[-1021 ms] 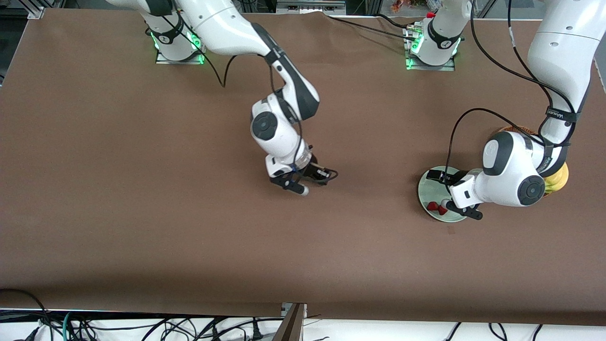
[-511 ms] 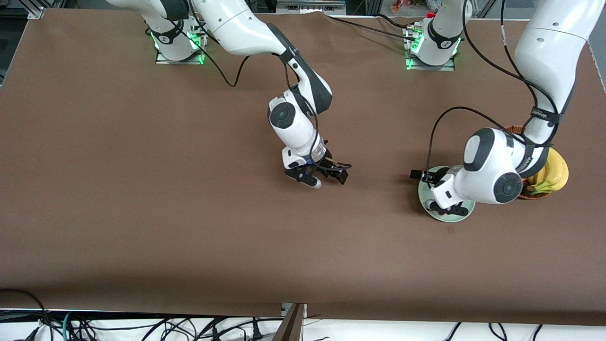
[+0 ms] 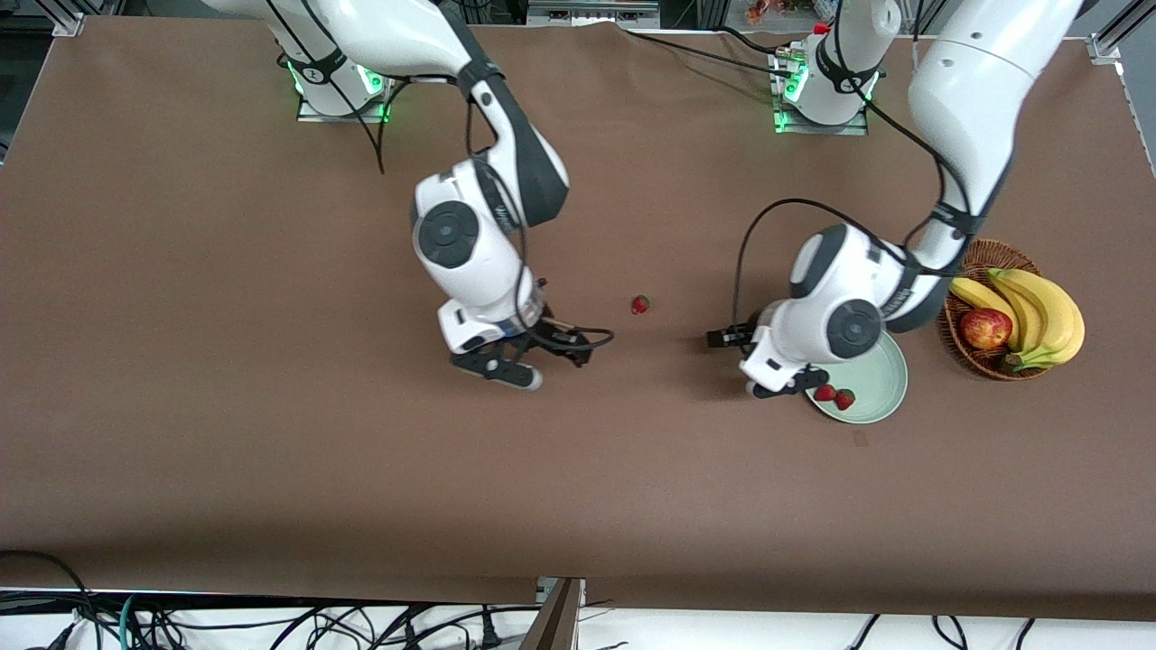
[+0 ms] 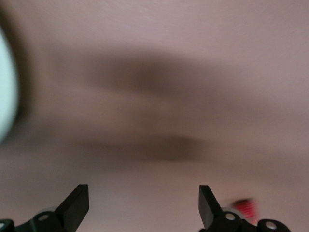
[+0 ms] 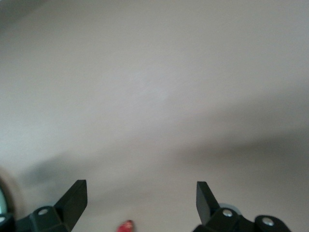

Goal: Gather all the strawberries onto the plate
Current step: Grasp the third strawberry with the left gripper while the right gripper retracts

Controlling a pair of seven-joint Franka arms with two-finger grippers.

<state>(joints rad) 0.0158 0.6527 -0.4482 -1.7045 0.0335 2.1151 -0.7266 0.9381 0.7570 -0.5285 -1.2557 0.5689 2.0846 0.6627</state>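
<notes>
The lone strawberry should go into the mint-green plate (image 3: 880,379), so my left gripper should grab it by its red body (image 3: 640,305) next.
One strawberry (image 3: 640,305) lies on the brown table between the two grippers. Two more strawberries (image 3: 834,395) lie in the mint-green plate (image 3: 880,379). My left gripper (image 3: 768,390) is open and empty, low over the table just beside the plate's rim, on the side toward the lone berry. My right gripper (image 3: 515,372) is open and empty over bare table, toward the right arm's end from that berry. The left wrist view shows open fingertips (image 4: 77,205), a red blur of a strawberry (image 4: 246,210) and the plate's edge (image 4: 6,96). The right wrist view shows the open gripper (image 5: 140,205) and a strawberry (image 5: 126,225).
A brown wicker basket (image 3: 957,348) with bananas (image 3: 1039,311) and a red apple (image 3: 984,328) stands beside the plate, toward the left arm's end of the table. Cables hang below the table's front edge.
The left gripper has left the plate and swung toward the table's middle, uncovering two berries. The right gripper has drawn back toward its own end, and one berry now shows where it was.
</notes>
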